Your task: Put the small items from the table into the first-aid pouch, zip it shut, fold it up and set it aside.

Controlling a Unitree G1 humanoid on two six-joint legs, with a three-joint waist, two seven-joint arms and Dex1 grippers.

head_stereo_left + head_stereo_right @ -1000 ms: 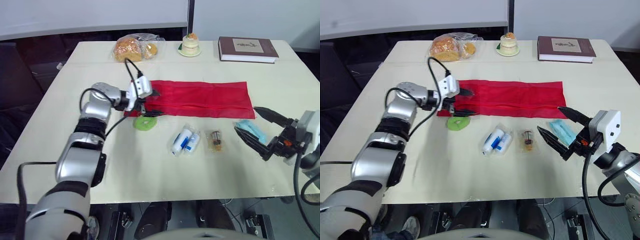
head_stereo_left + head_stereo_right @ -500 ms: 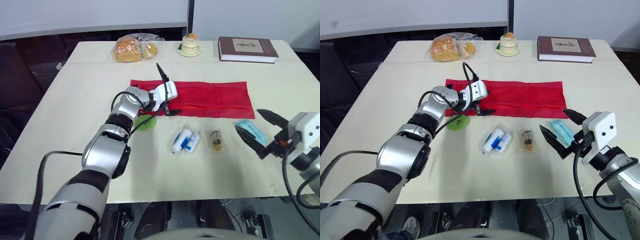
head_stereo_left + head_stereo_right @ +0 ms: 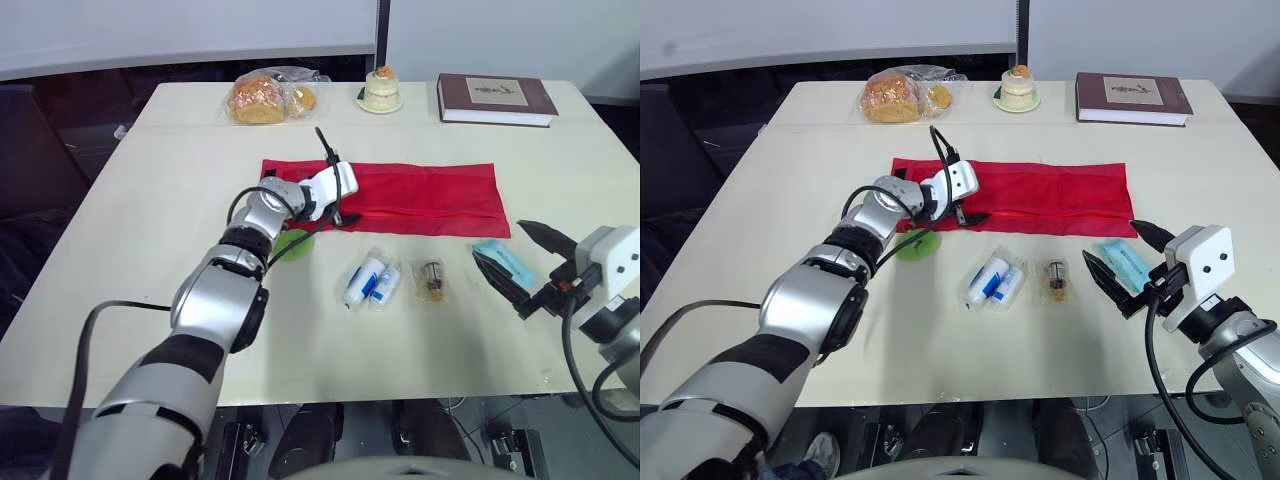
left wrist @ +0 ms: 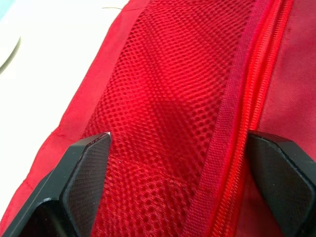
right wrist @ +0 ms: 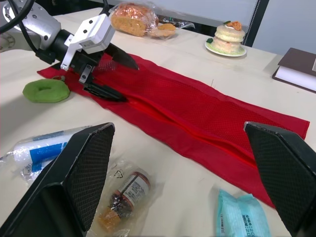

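Observation:
I should grab the mesh [image 4: 163, 98] by its zipper edge [image 4: 231, 160] with my left gripper next, because only that edge rises in a fold while the mesh lies flat.
The red first-aid pouch [image 3: 430, 195] lies flat and unfolded across the table's middle. My left gripper [image 3: 345, 208] rests on its left part, open, with the mesh [image 4: 163, 98] and the zipper [image 4: 232, 128] between its fingers. In front of the pouch lie a green ring [image 3: 290, 245], a packet with white and blue tubes [image 3: 370, 283], a small bottle in a packet [image 3: 432, 280] and a teal packet [image 3: 505, 262]. My right gripper [image 3: 495, 241] stands open over the teal packet [image 5: 242, 215], near the pouch's right end.
Along the far edge of the table [image 3: 150, 250] are a bag of bread [image 3: 265, 97], a small cake on a plate [image 3: 381, 90] and a brown book [image 3: 495, 98]. A cable loops above my left wrist.
My left gripper slid right from the pouch's left end onto the mesh beside the zipper, then held still. My right gripper shifted slightly, still open by the teal packet.

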